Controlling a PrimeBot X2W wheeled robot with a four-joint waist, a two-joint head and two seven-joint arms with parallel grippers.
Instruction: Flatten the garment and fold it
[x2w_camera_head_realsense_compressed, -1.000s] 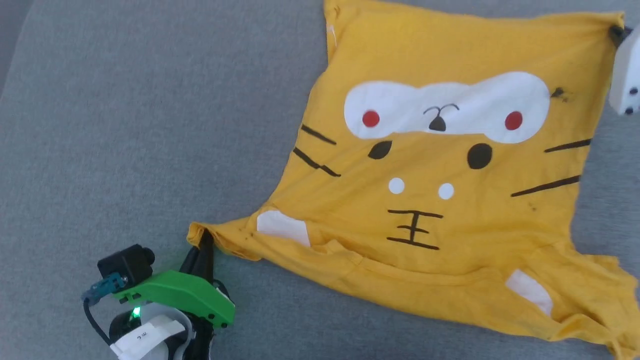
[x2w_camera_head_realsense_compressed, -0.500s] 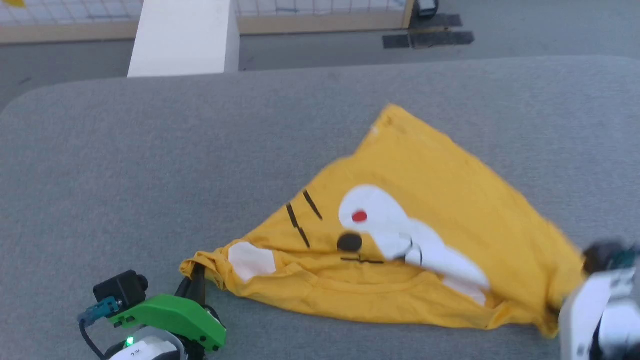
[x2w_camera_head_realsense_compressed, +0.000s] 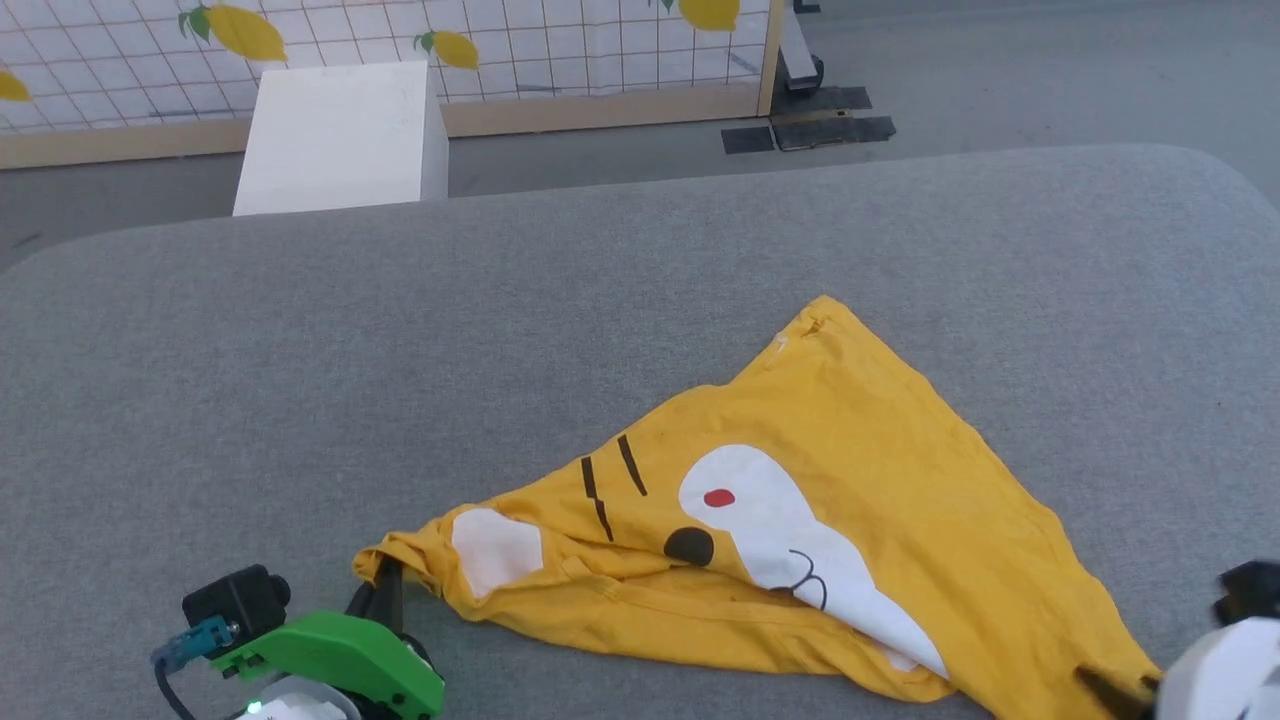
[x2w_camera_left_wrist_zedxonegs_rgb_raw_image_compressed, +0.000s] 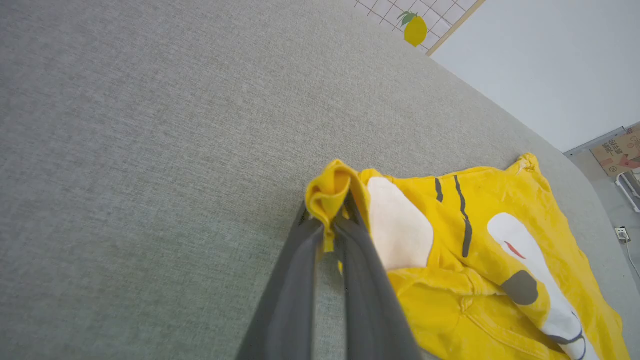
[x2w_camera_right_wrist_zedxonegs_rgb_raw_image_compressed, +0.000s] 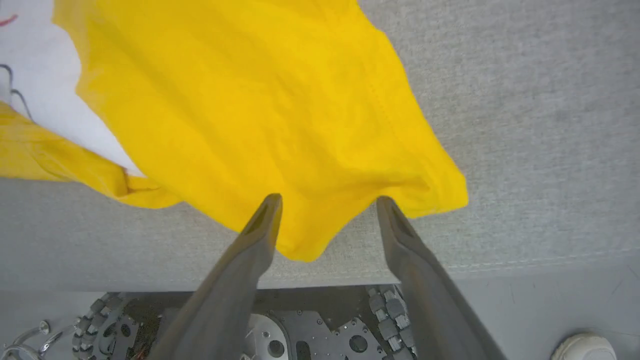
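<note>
My right gripper grabs the yellow T-shirt by its loose fabric corner (x2w_camera_right_wrist_zedxonegs_rgb_raw_image_compressed: 309, 243) next, to flatten it.
The garment (x2w_camera_head_realsense_compressed: 860, 470), a yellow T-shirt with a tiger face, lies on the grey table (x2w_camera_head_realsense_compressed: 500, 330) doubled over into a rough triangle. My left gripper (x2w_camera_head_realsense_compressed: 385, 585) is shut on its near-left corner; in the left wrist view the yellow cloth (x2w_camera_left_wrist_zedxonegs_rgb_raw_image_compressed: 495, 200) bunches over the closed left gripper (x2w_camera_left_wrist_zedxonegs_rgb_raw_image_compressed: 332, 222). My right gripper (x2w_camera_right_wrist_zedxonegs_rgb_raw_image_compressed: 329, 202) stands open just above the garment's (x2w_camera_right_wrist_zedxonegs_rgb_raw_image_compressed: 250, 100) near-right corner, which lies loose on the table between the fingers. In the head view that right gripper (x2w_camera_head_realsense_compressed: 1110, 690) sits at the lower right edge.
Beyond the table stand a white box (x2w_camera_head_realsense_compressed: 340, 135), a lemon-printed lattice screen (x2w_camera_head_realsense_compressed: 500, 40) and dark floor mats (x2w_camera_head_realsense_compressed: 810, 130). The table's front edge and my wheeled base (x2w_camera_right_wrist_zedxonegs_rgb_raw_image_compressed: 310, 325) lie below the right gripper. A shoe (x2w_camera_right_wrist_zedxonegs_rgb_raw_image_compressed: 582, 347) is on the floor nearby.
The right gripper brought the far corner back to the near edge, folding the shirt into a triangle, and then opened. The head view has tilted up. The left gripper keeps its hold.
</note>
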